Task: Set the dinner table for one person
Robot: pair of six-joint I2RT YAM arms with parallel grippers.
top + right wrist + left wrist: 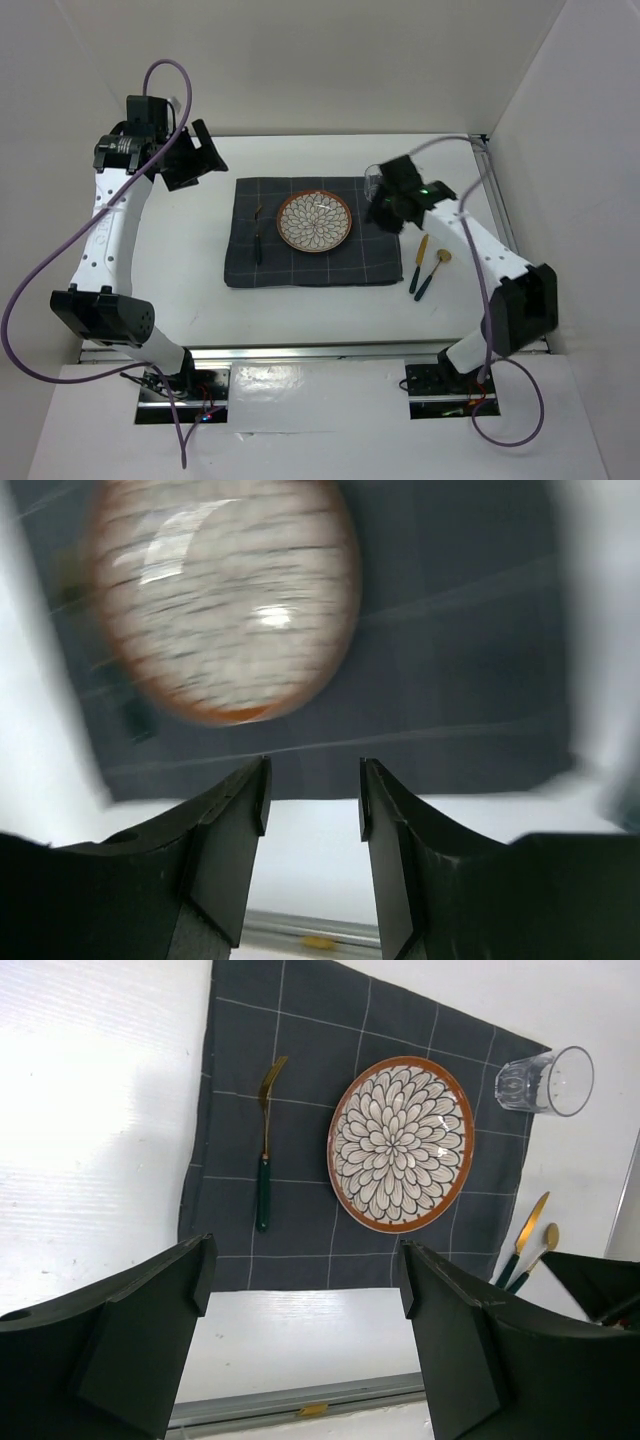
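My right gripper should grab the gold knife by its green handle [415,280] next. Then it can lay the knife on the cloth beside the plate [314,221].
On the white dinner table [185,265] lies a dark grey checked cloth [330,262] bearing a flower-patterned plate [314,221] and, left of it, a green-handled fork [258,237]. A knife [419,262] and a spoon [436,270] lie side by side on the bare table right of the cloth. A clear glass [546,1081] stands at the cloth's far right corner. My right gripper [386,208] hovers beside that glass, open, with nothing between its fingers [238,810]; its wrist view is blurred. My left gripper [195,156] hangs open at the far left, away from the setting.
White walls close in the back and both sides of the table. A metal rail [300,350] runs along the near edge by the arm bases. Purple cables loop off both arms.
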